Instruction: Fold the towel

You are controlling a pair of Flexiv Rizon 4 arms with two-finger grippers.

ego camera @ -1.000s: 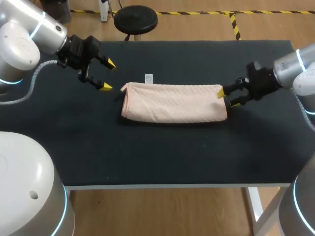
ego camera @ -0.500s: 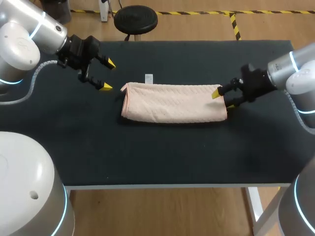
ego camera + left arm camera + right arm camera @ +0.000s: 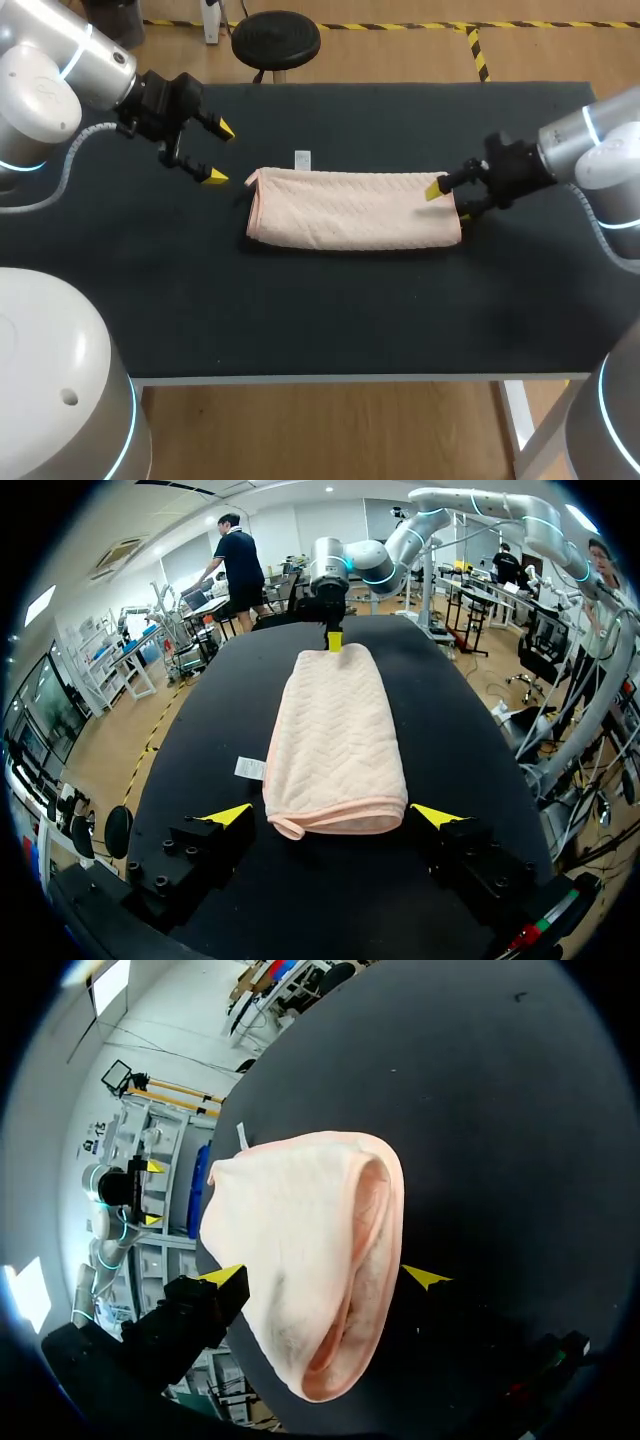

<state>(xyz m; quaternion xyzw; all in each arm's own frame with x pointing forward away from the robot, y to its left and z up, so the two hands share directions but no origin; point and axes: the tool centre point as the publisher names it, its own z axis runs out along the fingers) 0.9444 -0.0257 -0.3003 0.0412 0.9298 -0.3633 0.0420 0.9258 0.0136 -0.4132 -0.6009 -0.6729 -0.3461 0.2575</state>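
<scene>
I should grab the pink towel's long band [image 3: 345, 210] by its layered short end [image 3: 450, 218] with my right gripper next. Then I can fold the band over on itself.
A pink towel [image 3: 350, 208], folded into a long band, lies flat in the middle of the black table [image 3: 400, 310]. My right gripper [image 3: 452, 201] is at the band's right end, open, with one yellow tip over the cloth and the other at its edge. In the right wrist view the towel's layered end [image 3: 310, 1250] sits between the spread fingers of the right gripper [image 3: 325, 1277]. My left gripper [image 3: 221, 153] hangs open just off the towel's left end, apart from it. The left wrist view shows the towel [image 3: 335, 730] stretching ahead of the left gripper [image 3: 332, 815].
A small white tag [image 3: 302, 159] lies on the table just behind the towel, near its left part; it also shows as the tag [image 3: 249, 768] beside the left gripper. Bare black tabletop surrounds the towel on all sides.
My right gripper has slid left, from just off the towel's right end to partly over it. The left arm and the towel have stayed where they were.
</scene>
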